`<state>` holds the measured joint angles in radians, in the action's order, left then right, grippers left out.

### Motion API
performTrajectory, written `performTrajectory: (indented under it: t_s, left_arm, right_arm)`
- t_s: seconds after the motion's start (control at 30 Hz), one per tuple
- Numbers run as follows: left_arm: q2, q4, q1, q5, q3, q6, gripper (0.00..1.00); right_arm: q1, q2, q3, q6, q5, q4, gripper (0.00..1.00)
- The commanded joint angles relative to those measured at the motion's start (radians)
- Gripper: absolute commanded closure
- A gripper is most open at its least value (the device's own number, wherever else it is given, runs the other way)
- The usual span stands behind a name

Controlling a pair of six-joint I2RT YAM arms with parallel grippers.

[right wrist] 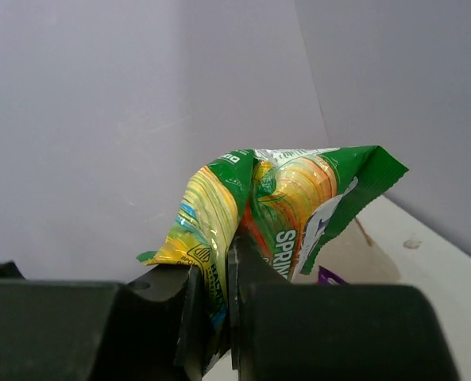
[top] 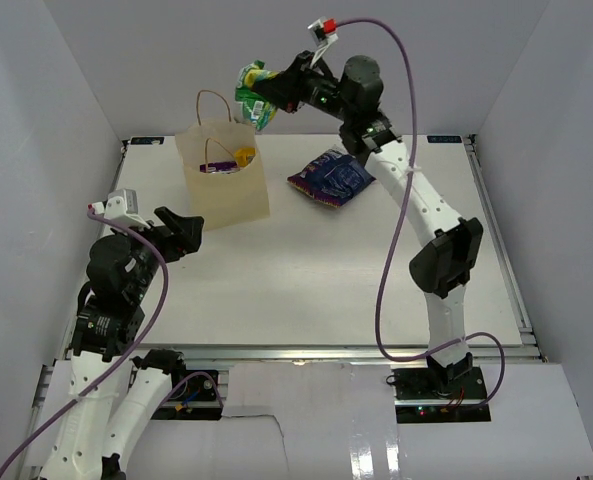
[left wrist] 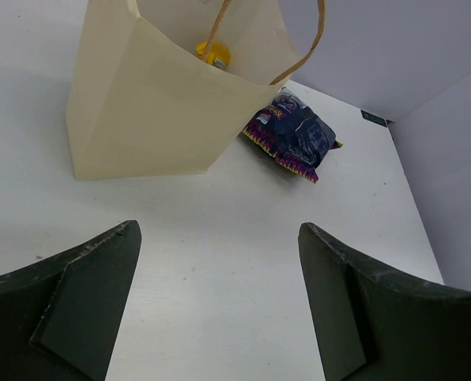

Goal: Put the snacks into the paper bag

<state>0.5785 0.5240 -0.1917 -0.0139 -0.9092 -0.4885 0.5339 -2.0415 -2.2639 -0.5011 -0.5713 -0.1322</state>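
The packet [right wrist: 263, 206] is high above the paper bag's rim and would fall short if released now, so my right gripper should first move it toward the bag's open middle.
The cream paper bag [top: 223, 175] stands upright at the back left of the table, handles up; a yellow snack [top: 244, 156] and a purple one [top: 216, 167] show inside. High above its right rim, my right gripper [top: 267, 96] is shut on a crumpled green-yellow packet [right wrist: 263, 206]. A large dark blue-purple bag [top: 331, 177] lies flat to the right of the paper bag [left wrist: 152, 111] and shows in the left wrist view as well [left wrist: 295, 139]. My left gripper [left wrist: 219, 298] hovers open and empty in front of the paper bag.
White enclosure walls [top: 66, 130] close in the table on the left, back and right. The right arm [top: 426, 215] arches over the table's right half, with a purple cable [top: 388, 270] looping beside it.
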Motion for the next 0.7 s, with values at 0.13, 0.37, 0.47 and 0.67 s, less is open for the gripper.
performTrajectory:
  t_s: [0.13,0.37,0.47,0.67]
  left_arm:
    - [-0.02,0.025,0.0,0.008,0.009,-0.03,0.09]
    - [-0.029,0.034,-0.002,0.003,0.018,-0.035,0.09]
    - [-0.019,0.034,-0.002,0.003,0.013,-0.032,0.09]
    - [-0.002,0.025,0.0,0.008,0.015,-0.036,0.09]
  right_arm:
    - [0.123,-0.071,-0.06,-0.16,0.344,-0.172,0.92]
    - [0.149,-0.117,-0.008,-0.113,0.413,-0.188,0.89]
    - [0.158,-0.126,0.007,-0.113,0.39,-0.193,0.62]
    - [0.16,-0.121,0.037,-0.082,0.33,-0.182,0.33]
